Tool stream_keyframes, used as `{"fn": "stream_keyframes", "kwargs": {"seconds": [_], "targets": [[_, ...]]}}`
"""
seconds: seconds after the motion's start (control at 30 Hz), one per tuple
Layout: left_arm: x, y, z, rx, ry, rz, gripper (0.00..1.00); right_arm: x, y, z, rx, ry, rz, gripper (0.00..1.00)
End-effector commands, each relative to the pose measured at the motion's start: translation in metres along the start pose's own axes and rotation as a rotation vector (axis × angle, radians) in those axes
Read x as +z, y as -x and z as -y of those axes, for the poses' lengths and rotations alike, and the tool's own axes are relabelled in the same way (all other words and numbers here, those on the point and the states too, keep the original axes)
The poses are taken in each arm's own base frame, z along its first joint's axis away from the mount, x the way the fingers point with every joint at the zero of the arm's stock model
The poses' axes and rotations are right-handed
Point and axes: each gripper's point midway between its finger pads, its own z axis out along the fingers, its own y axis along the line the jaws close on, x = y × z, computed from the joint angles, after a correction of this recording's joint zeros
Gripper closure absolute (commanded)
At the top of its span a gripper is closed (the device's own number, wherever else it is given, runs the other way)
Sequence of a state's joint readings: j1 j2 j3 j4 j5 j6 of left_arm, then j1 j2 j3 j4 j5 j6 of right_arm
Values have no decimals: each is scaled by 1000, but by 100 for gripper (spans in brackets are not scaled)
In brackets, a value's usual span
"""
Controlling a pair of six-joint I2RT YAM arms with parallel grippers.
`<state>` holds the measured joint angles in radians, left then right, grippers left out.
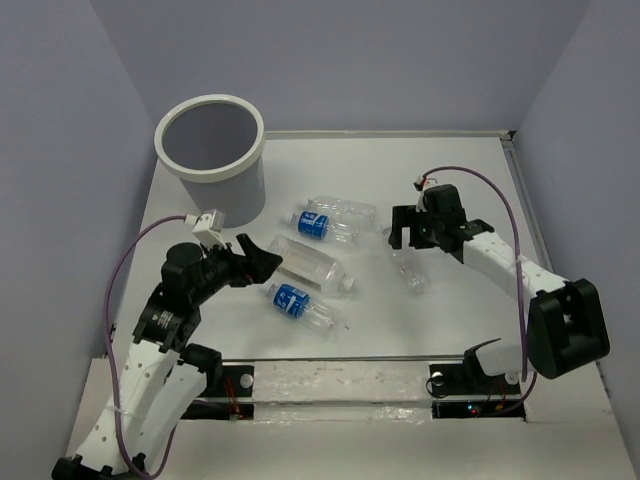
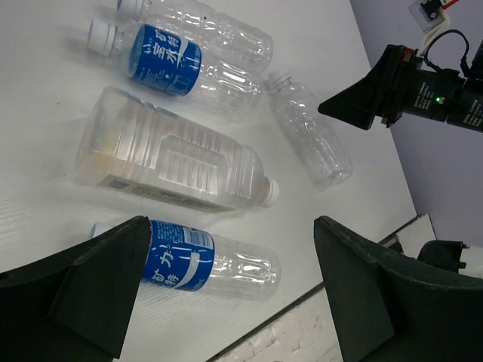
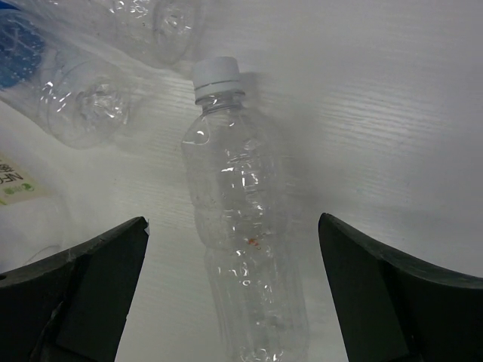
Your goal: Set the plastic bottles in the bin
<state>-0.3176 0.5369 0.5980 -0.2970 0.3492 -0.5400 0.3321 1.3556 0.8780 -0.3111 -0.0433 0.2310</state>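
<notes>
My right fingers, above the slim plain bottle [image 1: 403, 260], must lower before closing.
The grey bin [image 1: 210, 150] with a white rim stands at the back left. Five clear bottles lie on the white table. A slim plain one [image 1: 347, 210] touches a blue-labelled one [image 1: 318, 226]. The large wide one [image 1: 315, 265] lies in the middle, and a second blue-labelled one [image 1: 298, 303] lies nearer. My left gripper [image 1: 260, 262] is open and empty, hovering above the near blue-labelled bottle [image 2: 204, 260] and the large bottle [image 2: 173, 158]. My right gripper [image 1: 408, 240] is open, its jaws either side of the other slim plain bottle [image 3: 241, 226], above it and not gripping.
Grey-violet walls close in the table on the left, back and right. A clear strip [image 1: 340, 375] runs along the near edge between the arm bases. The right gripper shows in the left wrist view [image 2: 362, 102]. Bottle bases [image 3: 83, 105] lie left of the slim bottle.
</notes>
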Motion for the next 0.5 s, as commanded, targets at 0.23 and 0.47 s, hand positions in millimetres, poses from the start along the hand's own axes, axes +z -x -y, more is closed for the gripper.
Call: {"fn": "stream_keyframes", "kwargs": {"seconds": [0.23, 0.47], "targets": [[0, 25, 8, 94, -22, 90, 1, 48, 3, -1, -128, -86, -95, 1], [-3, 30, 7, 96, -27, 113, 1, 58, 13, 7, -162, -147, -113, 28]]}}
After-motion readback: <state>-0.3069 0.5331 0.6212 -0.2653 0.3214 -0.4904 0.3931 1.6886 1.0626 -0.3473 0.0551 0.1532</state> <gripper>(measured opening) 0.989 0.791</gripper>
